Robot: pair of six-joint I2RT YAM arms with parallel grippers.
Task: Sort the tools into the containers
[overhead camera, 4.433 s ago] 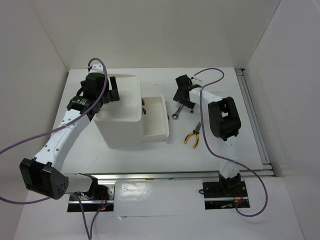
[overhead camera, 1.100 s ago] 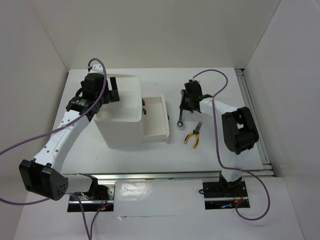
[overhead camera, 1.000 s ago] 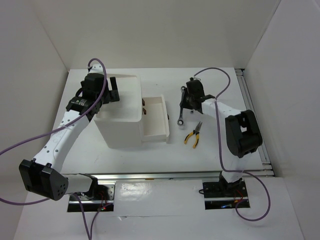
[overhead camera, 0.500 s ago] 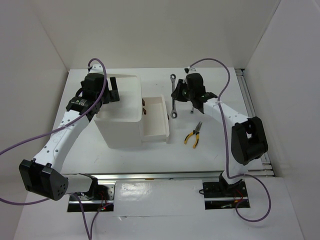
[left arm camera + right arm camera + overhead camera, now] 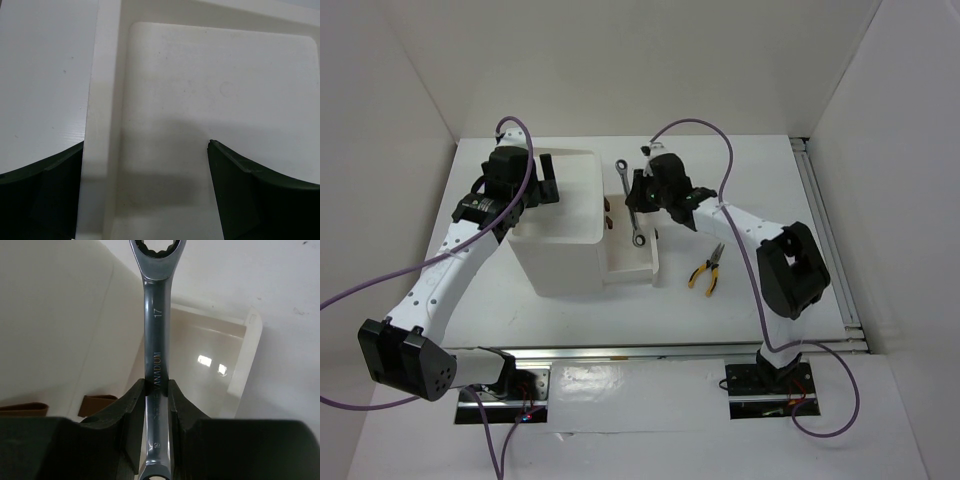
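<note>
The wrench's ring head sticks out past the drawer's end, so the wrench would end propped across that end of the drawer if I opened my right gripper now. I should move my right gripper about 4 cm back toward my base and lower it about 4 cm first, then let go of the wrench.
My right gripper (image 5: 640,195) is shut on the silver ratchet wrench (image 5: 636,232), gripping its shaft near the middle. It holds the wrench in the air over the open white drawer (image 5: 651,262) that sticks out of the white box (image 5: 560,255). In the right wrist view the wrench (image 5: 156,325) runs straight up from between the fingertips (image 5: 156,390), with the drawer's floor (image 5: 205,385) below it. The yellow-handled pliers (image 5: 706,268) lie on the table right of the drawer. My left gripper (image 5: 542,180) straddles the rim of the box's recessed top tray (image 5: 215,85), open, with one finger outside and one inside, holding nothing.
Dark brown knobs (image 5: 100,403) show at the box front beside the open drawer. A metal rail (image 5: 825,240) runs along the table's right side. White walls close in the table at the back and on both sides.
The right arm has swung left with the wrench, from over the table right of the drawer to over the open drawer. The left arm has not moved.
</note>
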